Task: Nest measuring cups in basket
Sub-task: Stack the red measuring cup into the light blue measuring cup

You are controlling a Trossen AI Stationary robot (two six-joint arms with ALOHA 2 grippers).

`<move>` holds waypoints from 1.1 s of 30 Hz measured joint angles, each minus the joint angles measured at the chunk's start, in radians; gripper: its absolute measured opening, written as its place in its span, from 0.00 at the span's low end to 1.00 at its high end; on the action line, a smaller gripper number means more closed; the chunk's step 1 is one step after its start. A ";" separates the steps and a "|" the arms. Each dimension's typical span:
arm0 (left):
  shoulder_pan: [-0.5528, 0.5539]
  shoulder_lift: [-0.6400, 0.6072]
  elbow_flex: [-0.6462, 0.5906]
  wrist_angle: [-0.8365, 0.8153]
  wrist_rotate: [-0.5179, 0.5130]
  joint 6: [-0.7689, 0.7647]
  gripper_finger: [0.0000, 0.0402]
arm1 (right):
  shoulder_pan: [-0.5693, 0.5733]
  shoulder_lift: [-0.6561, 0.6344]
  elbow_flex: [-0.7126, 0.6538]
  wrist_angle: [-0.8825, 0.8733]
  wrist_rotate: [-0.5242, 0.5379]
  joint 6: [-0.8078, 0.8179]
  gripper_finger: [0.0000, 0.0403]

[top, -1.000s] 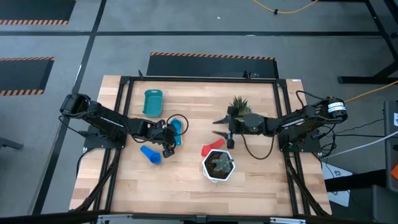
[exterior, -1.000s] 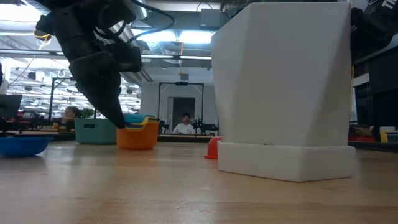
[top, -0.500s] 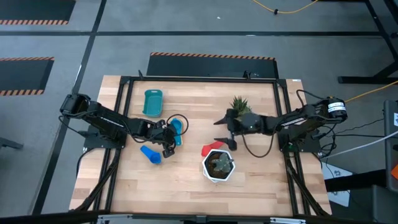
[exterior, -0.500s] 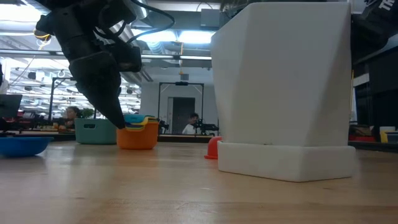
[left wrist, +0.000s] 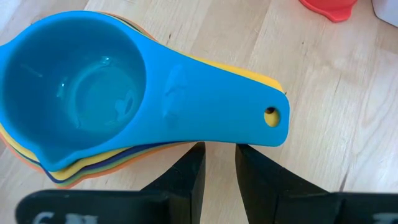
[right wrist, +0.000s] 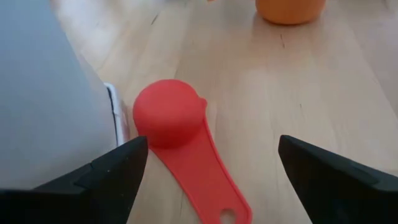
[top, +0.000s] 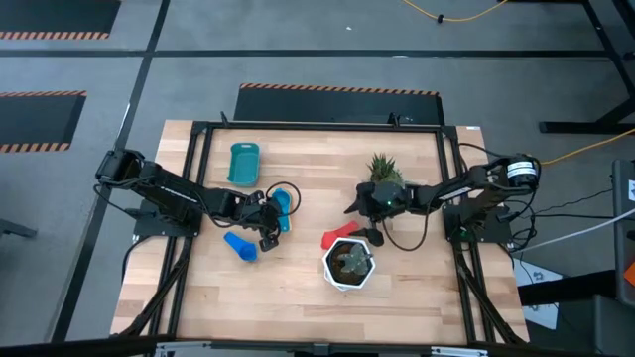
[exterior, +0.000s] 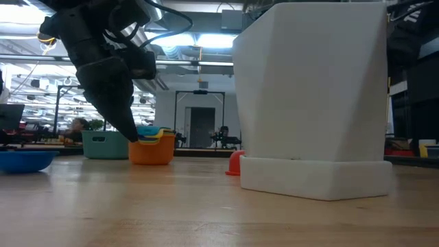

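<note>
The red cup's bowl will stay free to nest with the stack, because next my right gripper will grab the red cup by its handle's holed end.
A stack of nested measuring cups, orange at the bottom and light blue on top, stands on the table. My left gripper sits beside the stacked handles, narrowly open, with wood showing in the gap. The red cup lies mouth down on the table beside the white pot. My right gripper hovers over the red cup's handle, wide open, one finger on each side, touching nothing. A loose blue cup lies nearer the table's near edge. The teal basket stands alone toward the far side. My left gripper comes slanting down from the table's left, its fingers pointing at the side of the stacked handles. Their tips end at the long edge of the light blue handle, which hides them. Whether they touch the handles I cannot tell. The stack stands on the table.
The white hexagonal pot stands just to the near side of the red cup and fills much of the low view. A small green plant stands on the far side of my right gripper. Bare wood lies between the stack and the red cup.
My right gripper has moved toward the table's near edge and the red cup, opening wide. My left gripper and the stack have kept still.
</note>
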 joint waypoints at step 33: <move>0.000 0.000 0.000 0.000 0.000 0.000 0.20 | 0.033 0.009 0.000 -0.083 0.113 -0.274 0.91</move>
